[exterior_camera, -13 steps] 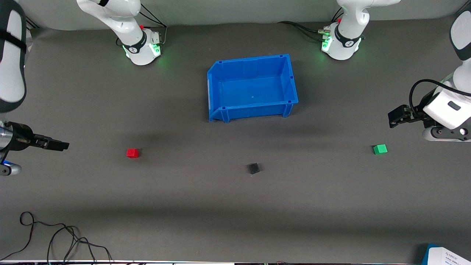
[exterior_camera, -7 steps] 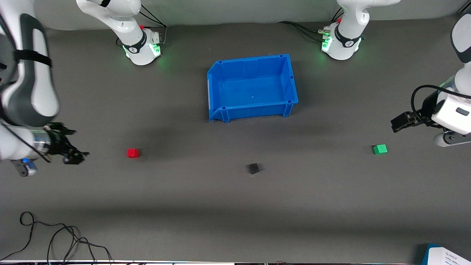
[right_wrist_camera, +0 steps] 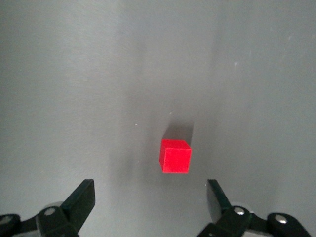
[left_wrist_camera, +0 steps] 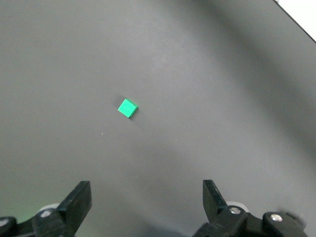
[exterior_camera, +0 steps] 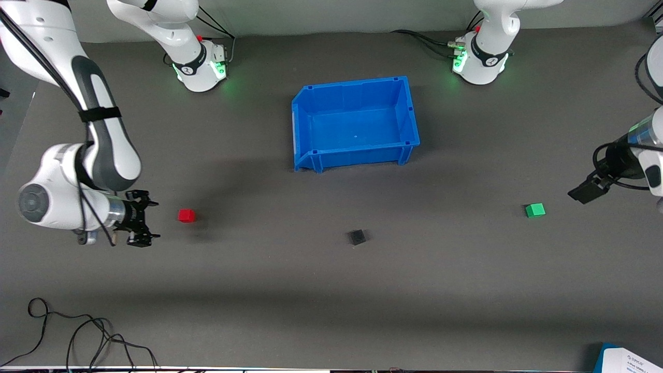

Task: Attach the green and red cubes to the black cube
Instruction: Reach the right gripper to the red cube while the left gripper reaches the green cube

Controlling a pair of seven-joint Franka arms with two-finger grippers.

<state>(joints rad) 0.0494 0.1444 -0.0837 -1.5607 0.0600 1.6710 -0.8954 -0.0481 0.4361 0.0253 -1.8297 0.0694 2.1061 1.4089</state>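
Observation:
My right gripper should next grab the red cube (exterior_camera: 186, 215) by its opposite sides, so that it can attach it to the black cube (exterior_camera: 357, 237).
The red cube (exterior_camera: 186, 215) lies on the grey mat toward the right arm's end; it also shows in the right wrist view (right_wrist_camera: 175, 156). My right gripper (exterior_camera: 149, 221) is open and empty, beside the red cube and apart from it. The green cube (exterior_camera: 535, 210) lies toward the left arm's end and shows in the left wrist view (left_wrist_camera: 128, 108). My left gripper (exterior_camera: 580, 194) is open and empty, up over the mat beside the green cube. The black cube (exterior_camera: 357, 237) lies between the two, a little nearer the front camera.
A blue bin (exterior_camera: 311, 98) stands open in the middle, farther from the front camera than the cubes. Black cables (exterior_camera: 77, 336) lie at the near edge at the right arm's end. A white and blue box (exterior_camera: 629, 360) is at the near corner at the left arm's end.
My right gripper has swung in from the table's end to just beside the red cube and turned. My left gripper has shifted outward and lower near the green cube. The cubes have not moved.

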